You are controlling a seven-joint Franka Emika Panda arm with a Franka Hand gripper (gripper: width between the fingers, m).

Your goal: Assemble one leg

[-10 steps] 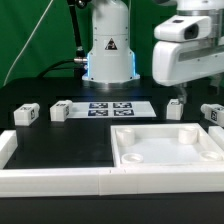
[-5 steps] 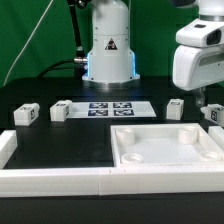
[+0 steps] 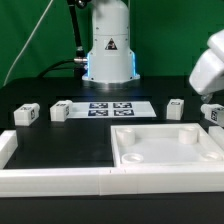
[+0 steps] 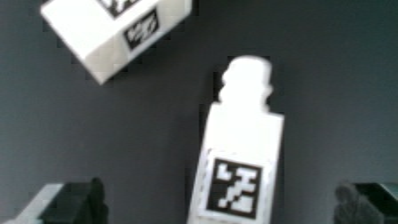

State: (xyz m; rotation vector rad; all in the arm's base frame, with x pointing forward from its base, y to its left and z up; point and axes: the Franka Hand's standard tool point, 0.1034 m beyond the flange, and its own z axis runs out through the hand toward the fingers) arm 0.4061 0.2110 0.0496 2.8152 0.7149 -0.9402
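I will reach the leg with my gripper and grab it across its wide tagged body, so its narrow round tip stays free to be assembled into the tabletop.
Several small white legs with marker tags lie on the black table in the exterior view: two at the left (image 3: 25,114) (image 3: 60,110) and two at the right (image 3: 176,108) (image 3: 213,115). The large white tabletop (image 3: 150,160) lies at the front right. The arm's hand (image 3: 207,68) hangs tilted at the exterior view's right edge, above the right-hand legs. In the wrist view my gripper (image 4: 219,204) is open, and one leg (image 4: 240,150) shows between the dark fingertips (image 4: 71,202), below them and untouched. A second leg (image 4: 116,35) lies beside it.
The marker board (image 3: 115,108) lies flat on the table before the robot base (image 3: 108,50). A white frame rail (image 3: 50,180) runs along the front edge. A green backdrop stands behind.
The hand has moved toward the exterior view's right edge and tilted, leaving the spot above the leg beside the tabletop. No leg has moved.
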